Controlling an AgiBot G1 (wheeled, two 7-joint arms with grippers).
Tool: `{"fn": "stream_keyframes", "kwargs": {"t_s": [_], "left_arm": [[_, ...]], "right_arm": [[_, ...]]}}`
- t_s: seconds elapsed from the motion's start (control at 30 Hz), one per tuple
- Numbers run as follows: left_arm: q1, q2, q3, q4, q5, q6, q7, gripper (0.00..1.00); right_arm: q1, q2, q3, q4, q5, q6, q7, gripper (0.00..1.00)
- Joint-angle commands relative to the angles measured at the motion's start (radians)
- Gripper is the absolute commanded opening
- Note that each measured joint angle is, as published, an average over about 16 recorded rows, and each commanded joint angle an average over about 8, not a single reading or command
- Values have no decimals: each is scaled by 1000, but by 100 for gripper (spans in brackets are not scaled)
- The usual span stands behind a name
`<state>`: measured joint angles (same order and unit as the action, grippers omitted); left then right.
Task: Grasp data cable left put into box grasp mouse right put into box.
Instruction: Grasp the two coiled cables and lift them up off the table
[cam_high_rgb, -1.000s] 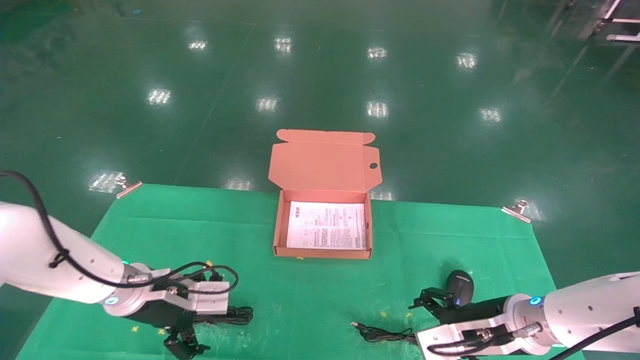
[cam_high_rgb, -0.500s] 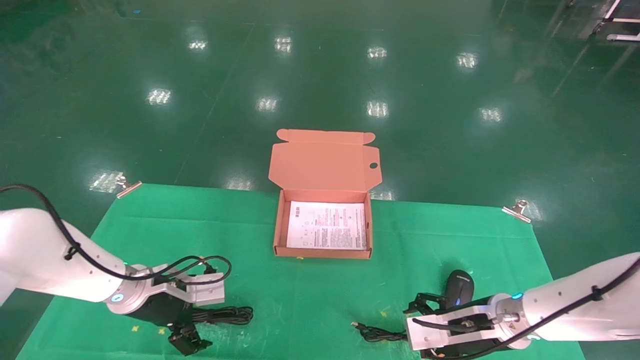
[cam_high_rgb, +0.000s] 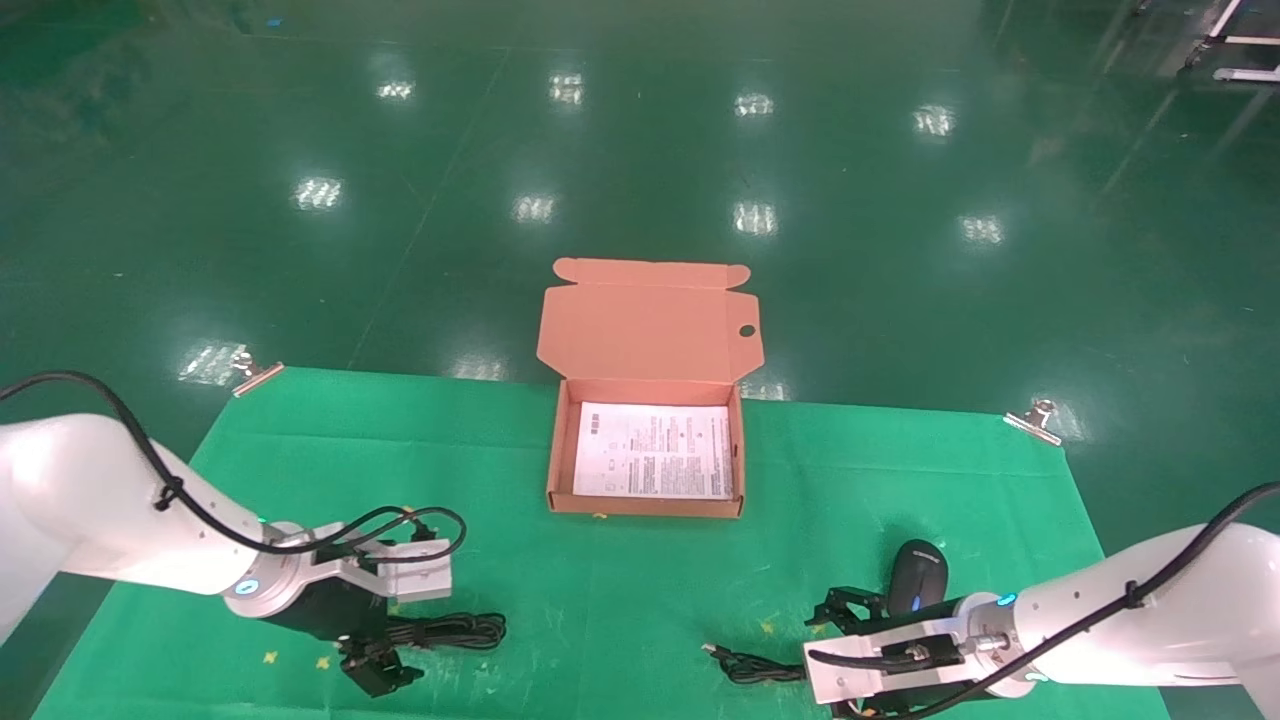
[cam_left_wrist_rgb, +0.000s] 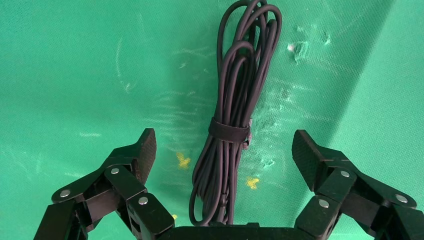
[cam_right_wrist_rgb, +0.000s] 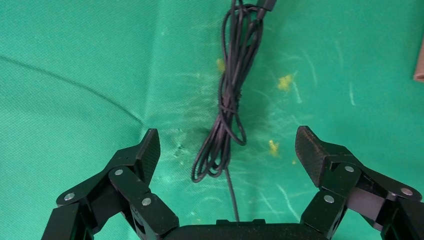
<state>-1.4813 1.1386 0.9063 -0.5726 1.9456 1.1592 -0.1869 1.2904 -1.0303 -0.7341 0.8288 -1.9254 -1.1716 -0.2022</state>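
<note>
The data cable (cam_left_wrist_rgb: 235, 95) spreads into loose loops at its ends, so my left gripper should next pick it up by the black strap cinching its middle (cam_left_wrist_rgb: 229, 131).
The data cable (cam_high_rgb: 452, 630) lies bundled on the green cloth at front left, bound by a black strap (cam_left_wrist_rgb: 229, 132). My left gripper (cam_high_rgb: 385, 648) stands open low over its near end, with the data cable (cam_left_wrist_rgb: 235, 95) running out between the two fingers, touching neither. The black mouse (cam_high_rgb: 920, 575) with its blue-lit wheel sits at front right. Its cord (cam_high_rgb: 760, 665) is looped to its left. My right gripper (cam_high_rgb: 848, 655) is open beside the mouse, straddling the cord loops (cam_right_wrist_rgb: 227, 115). The orange box (cam_high_rgb: 645, 506) stands open at centre, a white leaflet (cam_high_rgb: 655, 465) at its bottom.
The box lid (cam_high_rgb: 650, 320) stands upright at the back with a round hole. Metal clips (cam_high_rgb: 255, 375) (cam_high_rgb: 1035, 420) hold the green cloth (cam_high_rgb: 600, 590) at its far corners. Beyond the cloth is shiny green floor. A box corner (cam_right_wrist_rgb: 420, 60) shows in the right wrist view.
Both arms have shifted a little: the left gripper has settled closer over the data cable's end, and the right gripper has slid leftward over the mouse cord. Neither has taken hold of anything.
</note>
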Motion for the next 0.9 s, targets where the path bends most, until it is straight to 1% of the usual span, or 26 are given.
{"fn": "stream_keyframes", "kwargs": {"t_s": [0.03,0.07,0.1,0.9], "left_arm": [[-4,7,0,17,0,-4,12,0],[-5,8,0,22,-1,-5,15,0],[-6,9,0,26,-1,-6,17,0],[-6,7,-1,19,-2,-4,14,0]], "right_arm": [[-3,-6,-1,-11,-5,16,-11,17],[-3,-7,-1,-14,-5,18,-12,5],[-3,-8,-2,-16,-6,20,-13,0],[-4,-6,-2,-11,-6,17,-13,0]]}}
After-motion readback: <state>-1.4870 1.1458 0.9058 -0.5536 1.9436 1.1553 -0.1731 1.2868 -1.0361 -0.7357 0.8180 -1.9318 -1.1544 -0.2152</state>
